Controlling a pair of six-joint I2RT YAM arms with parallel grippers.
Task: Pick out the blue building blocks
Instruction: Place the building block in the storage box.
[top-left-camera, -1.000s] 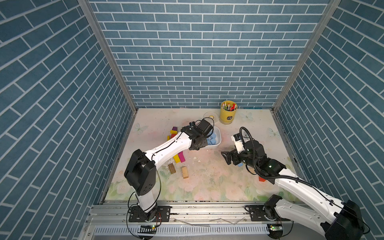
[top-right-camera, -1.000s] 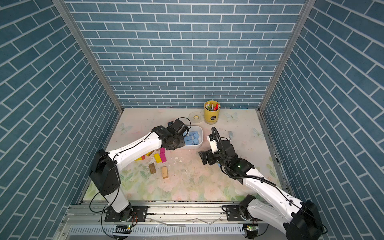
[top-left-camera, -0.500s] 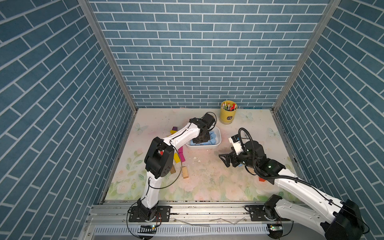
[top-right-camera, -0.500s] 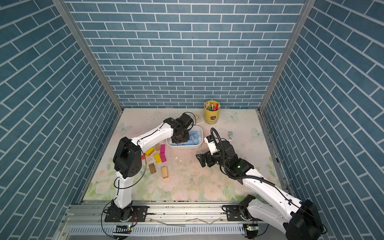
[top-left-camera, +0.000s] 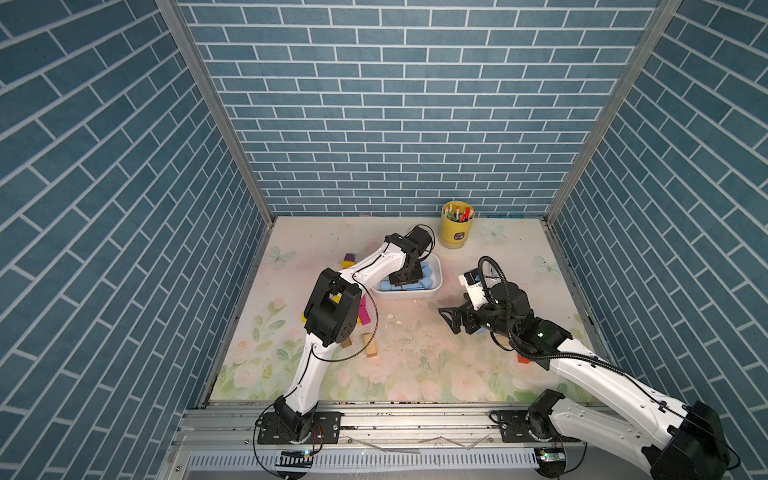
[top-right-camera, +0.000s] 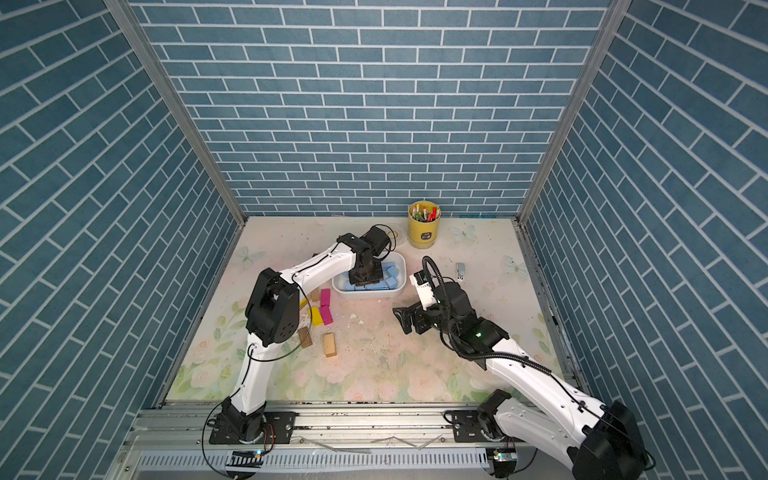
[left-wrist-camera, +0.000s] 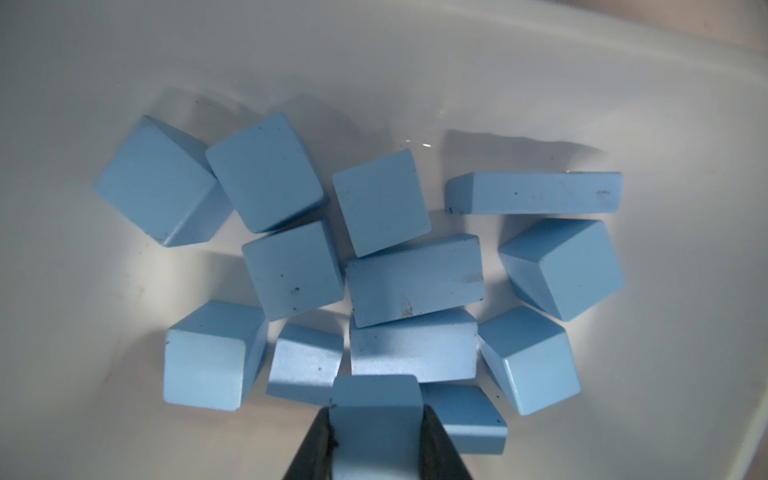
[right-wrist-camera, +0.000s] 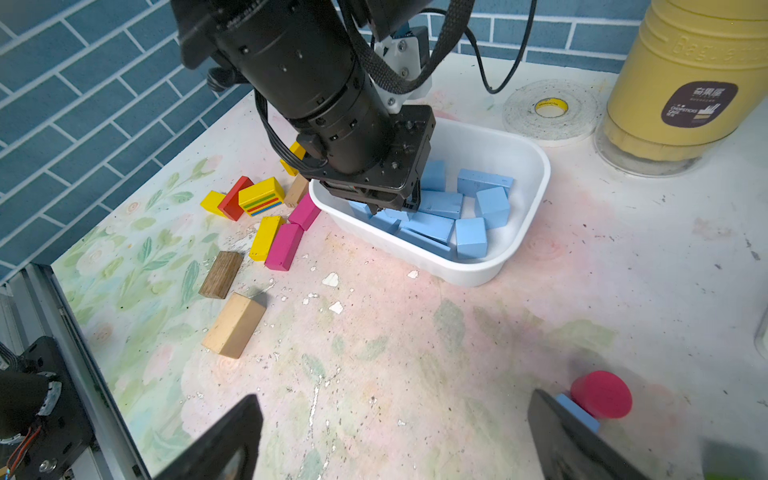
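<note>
My left gripper should release now: the blue block (left-wrist-camera: 376, 428) hangs low over the near row of blocks and would settle inside the tub.
Several blue building blocks (left-wrist-camera: 411, 278) lie in a loose heap inside the white tub (top-left-camera: 436, 266), and both top views and the right wrist view show them (top-right-camera: 390, 278) (right-wrist-camera: 440, 208). My left gripper (left-wrist-camera: 376, 444) reaches down into the tub, shut on one more blue block (left-wrist-camera: 376, 411) just above the heap. My right gripper (right-wrist-camera: 392, 415) hangs open over bare table to the right of the tub (top-left-camera: 451, 318). Another blue block (right-wrist-camera: 577, 411) lies just outside one of its fingers, against a red round piece (right-wrist-camera: 600, 395).
Yellow, magenta and red blocks (right-wrist-camera: 284, 245) and three wooden blocks (right-wrist-camera: 232, 324) lie left of the tub. A yellow cup of pens (top-left-camera: 457, 230) and a tape roll (right-wrist-camera: 550, 108) stand behind it. An orange block (top-left-camera: 523, 358) lies under my right arm.
My left arm has swung from the tub's left edge to over the tub and lowered its gripper inside, still holding its block. My right gripper has drifted slightly left, still open.
</note>
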